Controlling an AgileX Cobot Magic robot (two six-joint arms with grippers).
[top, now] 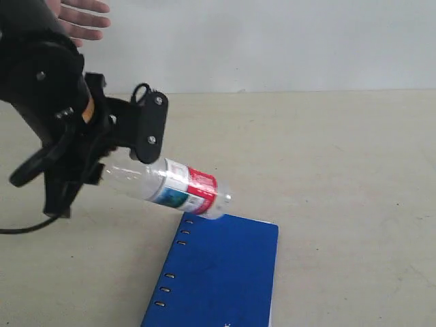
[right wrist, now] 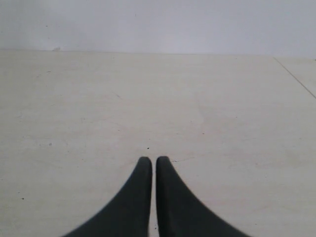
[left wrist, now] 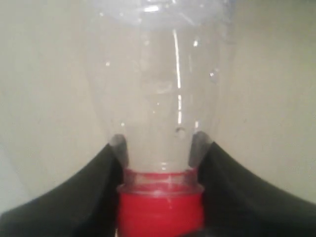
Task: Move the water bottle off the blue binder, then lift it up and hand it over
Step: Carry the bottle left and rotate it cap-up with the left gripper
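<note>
The bottle's base (top: 222,202) hangs tilted in the air above the blue binder (top: 221,272), so it's too early to let go. My left gripper should keep hold of the bottle and first carry it about 8 cm to the left, away from the binder, and about 4 cm down.
The water bottle (top: 174,185), clear with a red, white and teal label, hangs tilted in the air, its base above the far corner of the blue binder (top: 221,272). My left gripper (top: 109,163) is shut on its neck. In the left wrist view the fingers (left wrist: 116,158) clamp the neck just above the red cap (left wrist: 160,210) of the water bottle (left wrist: 158,89). The blue binder lies flat on the table at the front, oval holes along its left edge. My right gripper (right wrist: 154,160) is shut on nothing, over bare table; it does not show in the exterior view.
A person's open hand (top: 83,19) is held out at the top left, above the left arm. A black cable (top: 20,228) trails over the beige table (top: 327,157) at the left. A pale wall (top: 272,41) stands behind.
</note>
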